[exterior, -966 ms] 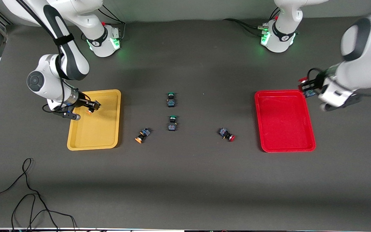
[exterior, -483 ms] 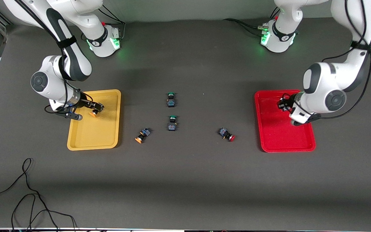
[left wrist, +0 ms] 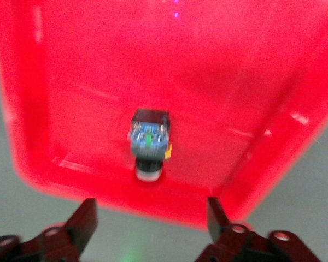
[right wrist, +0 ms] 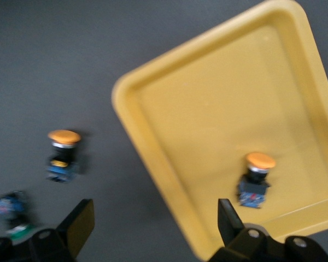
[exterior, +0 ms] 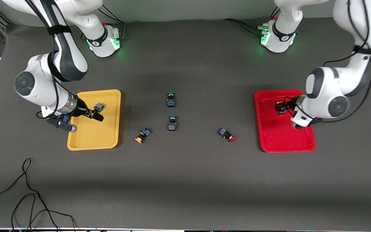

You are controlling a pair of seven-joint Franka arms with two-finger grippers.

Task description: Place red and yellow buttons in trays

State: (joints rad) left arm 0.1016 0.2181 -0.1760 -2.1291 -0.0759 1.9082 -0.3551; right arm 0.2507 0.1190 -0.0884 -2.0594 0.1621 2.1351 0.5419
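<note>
Next, my left gripper grabs the red button by its blue body (exterior: 223,131) to place it in the tray, and the red button's red cap (exterior: 231,138) stays free.
The yellow tray (exterior: 92,137) holds one yellow-capped button (exterior: 99,106), also seen in the right wrist view (right wrist: 257,184). My right gripper (exterior: 94,115) hangs open and empty over that tray (right wrist: 154,210). The red tray (exterior: 285,138) holds one button with a black-and-blue body (exterior: 281,109), which the left wrist view (left wrist: 149,139) shows lying free. My left gripper (exterior: 288,107) is open and empty above it (left wrist: 151,210). A second yellow button (exterior: 142,135) and a red button (exterior: 226,134) lie on the table between the trays.
Two green-capped switches (exterior: 171,100) (exterior: 172,123) sit mid-table, one nearer the front camera than the other. A black cable (exterior: 27,193) loops on the table close to the front camera at the right arm's end.
The right gripper opened, left its yellow button in the yellow tray and lifted. The left gripper opened over the red tray and its button now lies in the tray.
</note>
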